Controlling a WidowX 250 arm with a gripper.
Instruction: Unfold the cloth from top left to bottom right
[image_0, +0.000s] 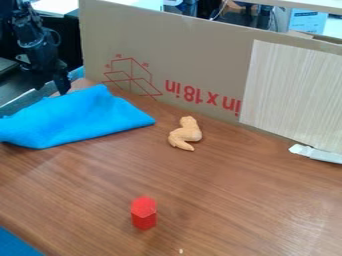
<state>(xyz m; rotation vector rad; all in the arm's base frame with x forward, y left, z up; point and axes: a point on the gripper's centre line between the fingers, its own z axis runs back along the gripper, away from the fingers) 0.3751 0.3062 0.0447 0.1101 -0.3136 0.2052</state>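
Observation:
My gripper grabs the blue cloth (80, 120) by its top corner next, to unfold the cloth across the wooden table.
The gripper (51, 84) hangs at the upper left, over the back edge of the cloth, with its two dark fingers apart and open. Below and around its tips lies the blue cloth (80, 120), folded on the left side of the table. One pointed corner of the cloth extends right toward the middle, and its left end runs out of view. Whether the fingertips touch the cloth, I cannot tell.
A tan toy chicken wing (186, 133) lies right of the cloth. Nearer the front stands a red block (143, 213). A cardboard wall (194, 55) borders the back of the wooden table (234, 200), with a pale panel (294, 92) on its right.

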